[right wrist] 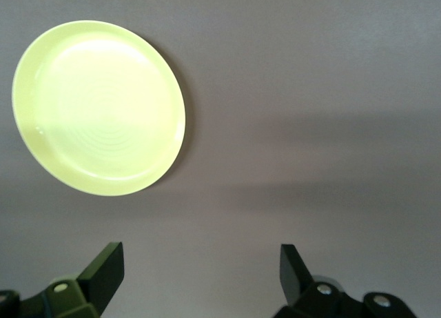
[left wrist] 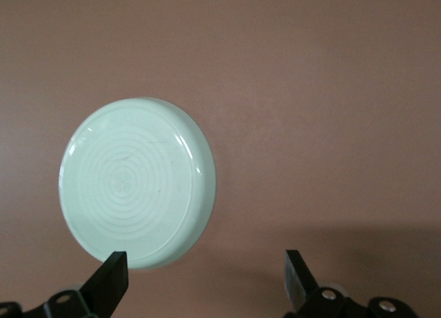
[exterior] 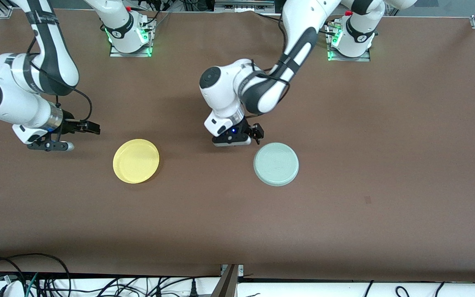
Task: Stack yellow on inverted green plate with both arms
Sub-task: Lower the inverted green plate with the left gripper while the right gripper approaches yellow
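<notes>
The right gripper picks up the yellow plate by its rim (exterior: 117, 157) next, to stack the yellow plate on the inverted green plate (exterior: 276, 164).
The yellow plate (exterior: 136, 161) lies on the brown table toward the right arm's end, hollow side up; it also shows in the right wrist view (right wrist: 100, 107). The green plate (exterior: 276, 163) lies upside down toward the left arm's end, its ringed underside up; it also shows in the left wrist view (left wrist: 134, 183). The two plates lie well apart. My left gripper (exterior: 258, 134) hangs low beside the green plate's rim, open and empty (left wrist: 207, 273). My right gripper (exterior: 91, 128) is above the table beside the yellow plate, open and empty (right wrist: 200, 266).
The brown table (exterior: 344, 206) carries only the two plates. The arm bases (exterior: 129, 37) stand along the edge farthest from the front camera. Cables (exterior: 35, 276) lie off the nearest edge. A small dark mark (exterior: 368, 200) is on the mat.
</notes>
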Robot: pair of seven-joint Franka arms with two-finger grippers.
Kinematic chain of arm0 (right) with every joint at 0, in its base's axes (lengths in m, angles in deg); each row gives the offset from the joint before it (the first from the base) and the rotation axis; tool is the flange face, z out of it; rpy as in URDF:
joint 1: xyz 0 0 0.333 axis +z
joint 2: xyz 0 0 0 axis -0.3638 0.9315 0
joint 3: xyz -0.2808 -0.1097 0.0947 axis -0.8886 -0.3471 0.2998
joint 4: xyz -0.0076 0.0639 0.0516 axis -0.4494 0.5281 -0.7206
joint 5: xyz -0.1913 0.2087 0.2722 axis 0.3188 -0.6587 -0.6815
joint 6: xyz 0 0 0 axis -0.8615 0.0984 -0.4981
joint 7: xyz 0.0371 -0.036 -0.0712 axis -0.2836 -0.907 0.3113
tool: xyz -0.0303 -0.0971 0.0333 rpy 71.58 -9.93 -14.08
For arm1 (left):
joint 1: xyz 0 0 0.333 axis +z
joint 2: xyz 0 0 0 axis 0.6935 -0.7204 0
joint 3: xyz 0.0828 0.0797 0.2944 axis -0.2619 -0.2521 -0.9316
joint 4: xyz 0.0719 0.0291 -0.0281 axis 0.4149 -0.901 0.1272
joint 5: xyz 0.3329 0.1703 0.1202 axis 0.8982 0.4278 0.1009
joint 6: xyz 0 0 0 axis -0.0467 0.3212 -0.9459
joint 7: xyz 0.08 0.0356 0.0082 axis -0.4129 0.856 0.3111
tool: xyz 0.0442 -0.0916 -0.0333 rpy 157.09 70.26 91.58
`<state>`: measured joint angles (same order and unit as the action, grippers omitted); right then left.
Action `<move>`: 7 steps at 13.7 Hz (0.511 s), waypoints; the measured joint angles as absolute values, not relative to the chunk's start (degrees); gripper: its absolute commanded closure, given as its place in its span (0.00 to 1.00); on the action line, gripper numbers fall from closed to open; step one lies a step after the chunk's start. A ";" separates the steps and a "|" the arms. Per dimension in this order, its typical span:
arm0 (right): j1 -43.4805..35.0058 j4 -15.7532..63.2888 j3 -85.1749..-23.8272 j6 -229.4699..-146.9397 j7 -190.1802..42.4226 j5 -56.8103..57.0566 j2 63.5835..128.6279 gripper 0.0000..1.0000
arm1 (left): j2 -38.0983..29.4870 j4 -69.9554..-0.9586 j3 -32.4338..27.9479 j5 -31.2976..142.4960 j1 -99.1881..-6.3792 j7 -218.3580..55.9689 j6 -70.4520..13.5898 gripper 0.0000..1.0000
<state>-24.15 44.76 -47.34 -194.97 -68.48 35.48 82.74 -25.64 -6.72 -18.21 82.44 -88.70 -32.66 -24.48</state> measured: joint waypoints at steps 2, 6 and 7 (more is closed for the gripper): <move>-24.14 45.72 -46.97 -198.39 -69.11 35.47 84.55 0.00 | -25.46 -2.87 -18.26 78.92 -85.61 -36.88 -24.33 0.00; -24.10 45.85 -46.70 -207.85 -69.60 35.47 90.77 0.00 | -24.77 -0.06 -18.72 78.60 -78.07 -45.55 -23.71 0.00; -24.10 45.81 -46.69 -210.53 -69.64 35.47 92.45 0.00 | -24.76 0.39 -18.75 78.44 -75.75 -46.40 -23.72 0.00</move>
